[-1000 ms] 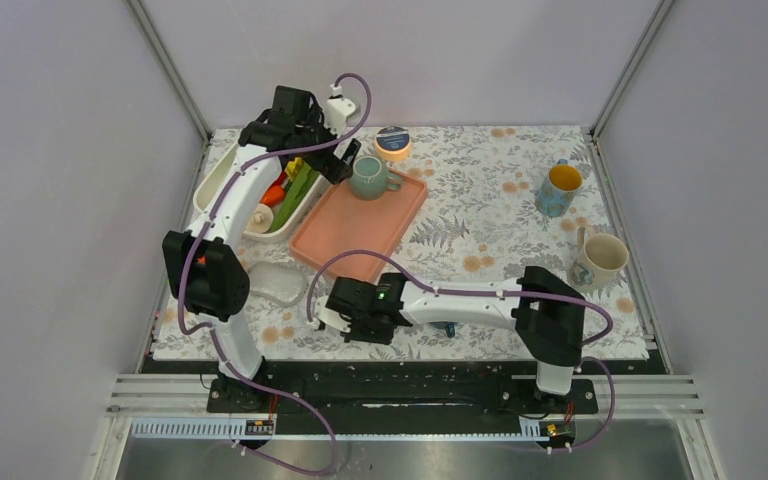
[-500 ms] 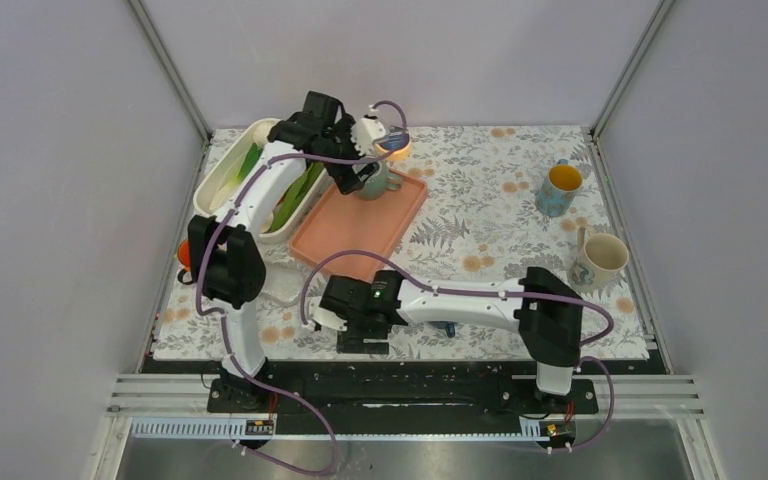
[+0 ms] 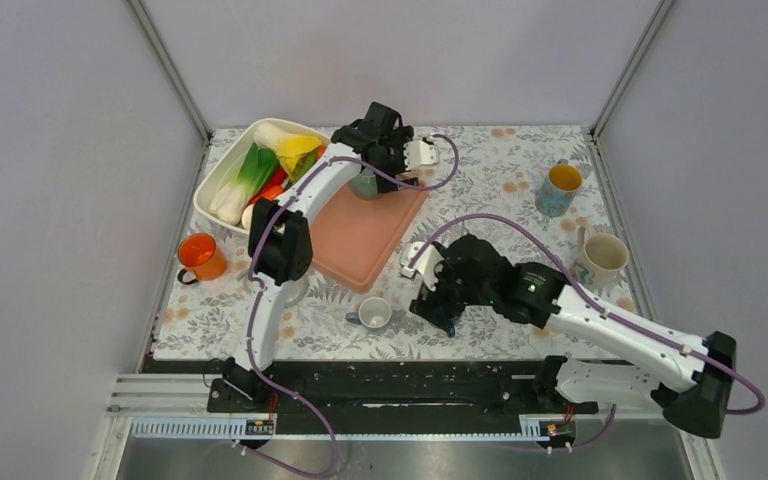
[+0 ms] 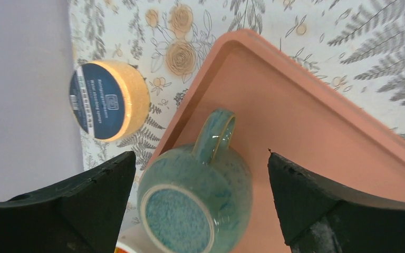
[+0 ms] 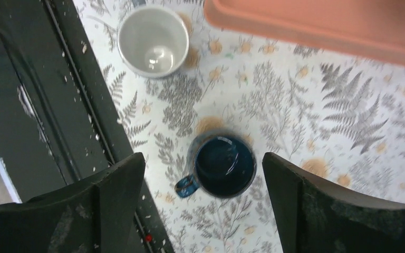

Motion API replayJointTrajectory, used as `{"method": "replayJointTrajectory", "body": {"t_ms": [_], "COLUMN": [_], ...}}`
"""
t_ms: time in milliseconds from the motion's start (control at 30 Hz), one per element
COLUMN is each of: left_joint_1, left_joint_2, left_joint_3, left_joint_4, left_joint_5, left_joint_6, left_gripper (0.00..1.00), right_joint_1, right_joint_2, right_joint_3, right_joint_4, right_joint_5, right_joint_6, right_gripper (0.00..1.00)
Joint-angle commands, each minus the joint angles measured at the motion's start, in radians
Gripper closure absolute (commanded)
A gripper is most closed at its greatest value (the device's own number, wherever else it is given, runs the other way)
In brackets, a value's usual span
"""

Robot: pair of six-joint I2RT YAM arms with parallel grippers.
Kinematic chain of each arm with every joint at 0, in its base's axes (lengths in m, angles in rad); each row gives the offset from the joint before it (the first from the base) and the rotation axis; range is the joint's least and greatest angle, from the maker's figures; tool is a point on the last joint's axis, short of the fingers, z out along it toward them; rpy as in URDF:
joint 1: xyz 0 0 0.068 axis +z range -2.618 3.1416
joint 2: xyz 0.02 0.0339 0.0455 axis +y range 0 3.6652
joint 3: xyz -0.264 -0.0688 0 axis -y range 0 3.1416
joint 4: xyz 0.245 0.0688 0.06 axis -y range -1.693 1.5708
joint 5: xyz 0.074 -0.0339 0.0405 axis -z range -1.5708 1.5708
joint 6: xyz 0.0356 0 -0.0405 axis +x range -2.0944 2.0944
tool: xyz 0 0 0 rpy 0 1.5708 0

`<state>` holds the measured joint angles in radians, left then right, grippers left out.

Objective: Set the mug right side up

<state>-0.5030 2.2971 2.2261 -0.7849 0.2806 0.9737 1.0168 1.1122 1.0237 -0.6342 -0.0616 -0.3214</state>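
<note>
I should next lift the upside-down teal-green mug by its handle (image 4: pixel 216 135) with my left gripper, so its body stays free for my right gripper to turn it upright.
A teal-green mug (image 4: pixel 200 197) stands upside down, base up, on the far left corner of the pink tray (image 4: pixel 316 116), its handle pointing along the tray. My left gripper (image 4: pixel 200 158) hovers over it, open, one finger on each side and neither touching. From above, the mug (image 3: pixel 364 185) is mostly hidden by the left wrist. My right gripper (image 5: pixel 203 158) is open above a dark blue mug (image 5: pixel 225 165) that stands upright on the cloth near the front edge, apart from both fingers. A white mug (image 5: pixel 153 41) stands upright to its left.
A tape roll (image 4: pixel 105 100) lies beside the tray's far corner. A white basin of vegetables (image 3: pixel 222 172) sits at the back left, an orange mug (image 3: pixel 200 257) at the left edge. Two more upright mugs (image 3: pixel 560 188) (image 3: pixel 600 258) stand at the right. The black rail (image 5: pixel 42 105) borders the front.
My left gripper swung right from the basin to above the teal mug. My right gripper opened and moved right, leaving the white mug upright on the cloth.
</note>
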Motion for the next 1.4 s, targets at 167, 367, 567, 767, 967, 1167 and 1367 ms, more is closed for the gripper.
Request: {"method": "replayJointTrajectory", "body": {"t_ms": [167,367,567,767,967,1167,1367], "left_joint_1": [-0.014,-0.02,-0.021,-0.031,-0.034,0.004,0.072], "left_joint_2": [0.102,0.078,0.014,0.021,-0.01,-0.17,-0.262], "left_joint_3": [-0.01,-0.074,-0.189,-0.197,-0.183,-0.267,-0.331], "left_joint_4": [0.2,0.146,0.11,0.052,0.075,0.238,0.256], "left_joint_5": [-0.173,-0.174,-0.166,-0.167,-0.17,-0.085,0.06], "left_joint_6": [0.155,0.185,0.227,0.243,0.146,-0.17,-0.435], "left_gripper": [0.05,0.37,0.65,0.76,1.0,1.0,1.0], "right_joint_1": [-0.076,-0.076,-0.076,-0.077,-0.08,-0.185,-0.23], "right_joint_2": [-0.208,-0.18,-0.171,-0.178,-0.185,-0.125,0.034], "right_joint_3": [-0.163,-0.16,-0.162,-0.166,-0.169,-0.194,-0.179], "right_joint_4": [0.103,0.103,0.111,0.115,0.142,0.333,0.52], "right_joint_5": [-0.072,-0.05,-0.053,-0.066,-0.025,0.009,0.008], "right_joint_6": [0.083,0.084,0.08,0.089,0.124,0.263,0.397], "right_gripper": [0.06,0.06,0.06,0.06,0.06,0.02,0.02]}}
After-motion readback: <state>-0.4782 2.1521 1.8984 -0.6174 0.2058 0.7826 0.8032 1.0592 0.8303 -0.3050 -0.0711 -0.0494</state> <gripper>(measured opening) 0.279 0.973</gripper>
